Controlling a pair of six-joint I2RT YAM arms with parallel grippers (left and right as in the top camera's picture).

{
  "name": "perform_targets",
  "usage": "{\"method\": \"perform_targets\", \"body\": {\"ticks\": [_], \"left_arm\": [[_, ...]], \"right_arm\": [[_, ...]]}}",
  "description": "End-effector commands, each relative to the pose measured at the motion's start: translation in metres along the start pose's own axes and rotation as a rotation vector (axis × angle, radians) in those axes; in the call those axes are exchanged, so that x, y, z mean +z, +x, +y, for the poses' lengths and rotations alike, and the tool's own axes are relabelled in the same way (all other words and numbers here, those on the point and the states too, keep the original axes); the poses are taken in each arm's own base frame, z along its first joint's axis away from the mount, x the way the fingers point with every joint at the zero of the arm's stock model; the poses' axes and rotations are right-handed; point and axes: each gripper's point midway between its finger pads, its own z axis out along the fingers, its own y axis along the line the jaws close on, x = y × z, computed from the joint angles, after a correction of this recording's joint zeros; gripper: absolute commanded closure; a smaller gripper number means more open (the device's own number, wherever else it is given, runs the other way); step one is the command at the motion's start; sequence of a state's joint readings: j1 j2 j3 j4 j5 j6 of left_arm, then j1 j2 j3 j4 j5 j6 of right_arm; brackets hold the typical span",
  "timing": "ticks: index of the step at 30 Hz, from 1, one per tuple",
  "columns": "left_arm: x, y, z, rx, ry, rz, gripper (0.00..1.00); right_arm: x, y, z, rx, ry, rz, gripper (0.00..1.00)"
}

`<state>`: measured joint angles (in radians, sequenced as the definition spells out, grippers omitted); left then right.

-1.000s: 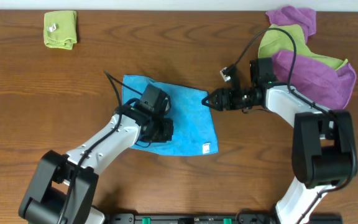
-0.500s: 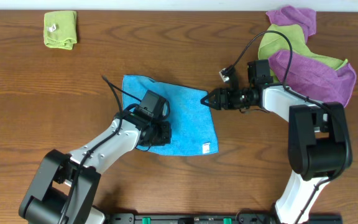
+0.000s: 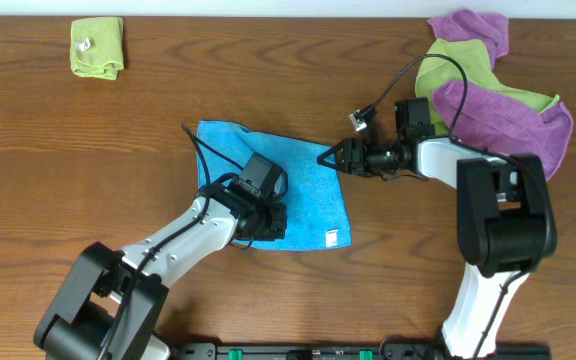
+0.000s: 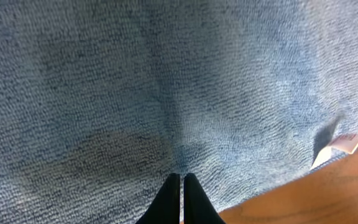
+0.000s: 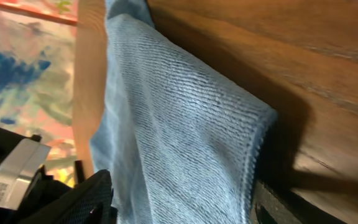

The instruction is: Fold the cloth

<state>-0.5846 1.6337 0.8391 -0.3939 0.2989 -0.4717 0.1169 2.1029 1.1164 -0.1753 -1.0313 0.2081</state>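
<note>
Next, my right gripper should rise clear of the sky-blue cloth and move outward before it closes, because closing here would pinch the cloth between its fingers.
The sky-blue cloth lies spread flat on the wooden table, with its white tag at the front right corner. My left gripper is shut and rests on the cloth near its front edge. In the left wrist view its tips press on the blue terry, and the tag is off to the right. My right gripper is at the cloth's far right corner. In the right wrist view its fingers are spread apart, with the cloth corner between them.
A small folded lime-green cloth lies at the far left. A pile of purple and lime-green cloths lies at the far right, just behind my right arm. Bare wooden table surrounds the blue cloth.
My left gripper has slid right and toward the front edge across the cloth. My right gripper has edged left onto the far right corner.
</note>
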Motion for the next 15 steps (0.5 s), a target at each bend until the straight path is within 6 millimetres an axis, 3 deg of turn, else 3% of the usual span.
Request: {"method": "perform_targets", "body": {"ticks": [1,9,15], "left_arm": [[0.008,0.007,0.011,-0.025,-0.037,0.006,0.94],[0.021,0.018,0.020,-0.090,-0.023,-0.006,0.94],[0.028,0.032,0.028,-0.114,-0.022,0.019,0.94]], "right_arm": [[0.015,0.014,-0.019,0.096,0.031,0.037,0.30],[0.026,0.016,-0.005,0.132,-0.005,0.054,0.27],[0.028,-0.011,0.005,0.123,-0.039,-0.028,0.27]]}}
